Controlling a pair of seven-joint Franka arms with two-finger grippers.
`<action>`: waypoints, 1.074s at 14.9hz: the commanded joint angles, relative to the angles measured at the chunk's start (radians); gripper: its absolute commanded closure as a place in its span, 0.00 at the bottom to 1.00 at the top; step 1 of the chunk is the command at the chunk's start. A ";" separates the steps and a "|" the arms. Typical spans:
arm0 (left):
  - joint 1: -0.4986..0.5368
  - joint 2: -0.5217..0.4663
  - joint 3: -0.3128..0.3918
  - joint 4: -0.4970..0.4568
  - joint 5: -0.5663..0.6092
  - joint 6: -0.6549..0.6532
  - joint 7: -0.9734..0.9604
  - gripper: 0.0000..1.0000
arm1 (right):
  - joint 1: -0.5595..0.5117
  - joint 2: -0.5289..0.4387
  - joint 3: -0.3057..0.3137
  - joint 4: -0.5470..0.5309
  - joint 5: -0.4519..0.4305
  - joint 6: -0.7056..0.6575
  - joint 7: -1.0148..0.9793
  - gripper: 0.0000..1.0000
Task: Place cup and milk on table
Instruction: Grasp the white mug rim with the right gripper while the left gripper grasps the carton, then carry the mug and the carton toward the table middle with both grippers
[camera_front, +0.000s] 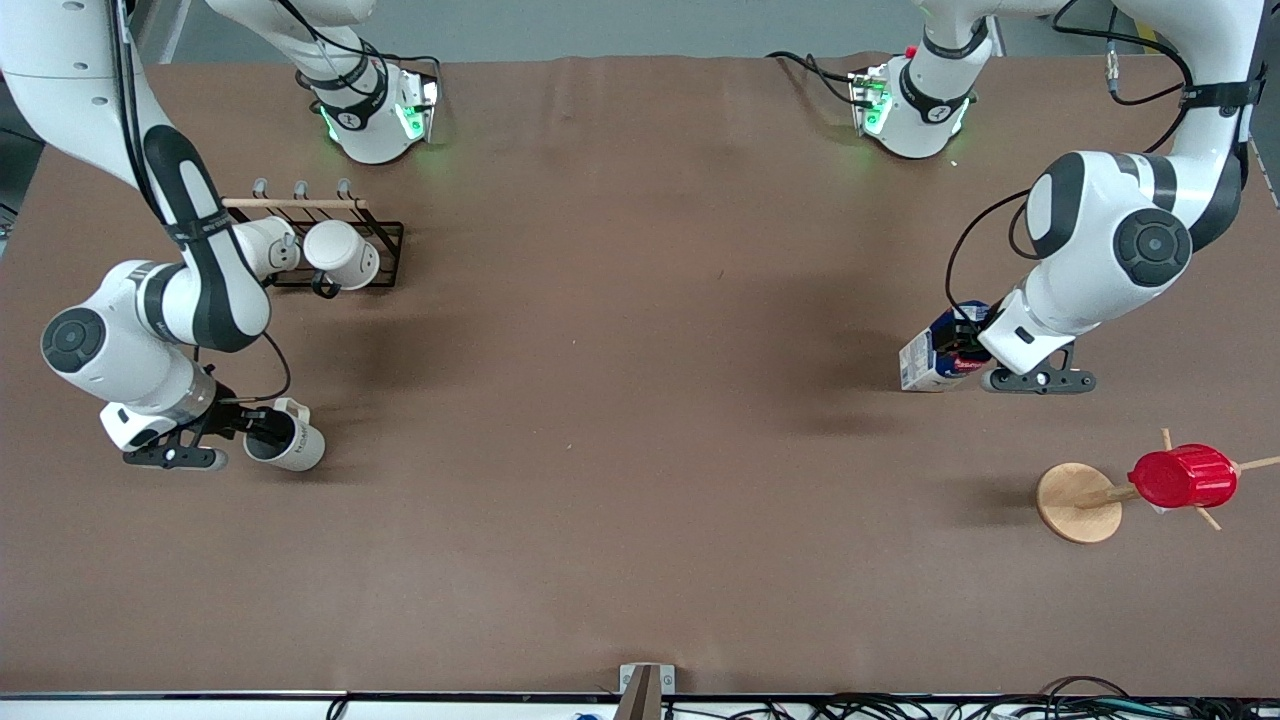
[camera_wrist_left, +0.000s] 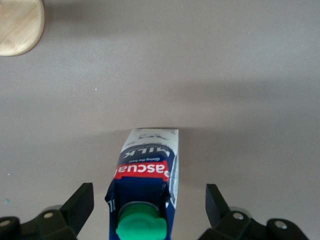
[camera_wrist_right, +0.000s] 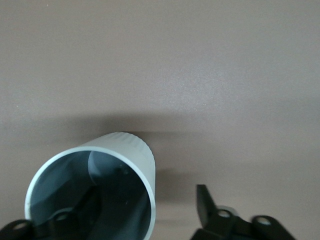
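Note:
The milk would be caught if my left gripper closed now, so it should close: its fingers are beside the milk's blue top (camera_wrist_left: 138, 190) around the green cap (camera_wrist_left: 141, 227) in the left wrist view.
The milk (camera_front: 935, 355), a dark blue and white carton with a green cap (camera_wrist_left: 141, 227) and red label, stands on the brown table (camera_front: 640, 420) toward the left arm's end. My left gripper (camera_front: 968, 348) is open around its top, with both fingers (camera_wrist_left: 80, 202) clear of its sides. The beige cup (camera_front: 288, 442) with a grey inside (camera_wrist_right: 90, 192) stands on the table toward the right arm's end. My right gripper (camera_front: 258, 428) is open at its rim, with one finger inside the cup and the other finger (camera_wrist_right: 204, 200) outside, apart from the wall.
A black wire rack (camera_front: 385, 245) with two white mugs (camera_front: 342, 255) stands near the right arm's base. A wooden mug tree with a round base (camera_front: 1078, 502) carries a red ribbed cup (camera_front: 1183, 476), nearer to the front camera than the milk.

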 joint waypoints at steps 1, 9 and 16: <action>0.004 -0.024 -0.002 -0.032 0.027 0.019 0.011 0.02 | -0.002 0.006 0.009 0.005 -0.004 0.012 -0.002 0.72; 0.006 -0.021 -0.004 -0.035 0.026 0.025 0.010 0.58 | 0.002 -0.032 0.012 0.102 0.037 -0.133 -0.002 1.00; 0.012 -0.001 -0.004 0.050 0.026 0.033 0.014 0.82 | 0.053 -0.073 0.185 0.356 0.034 -0.548 0.123 1.00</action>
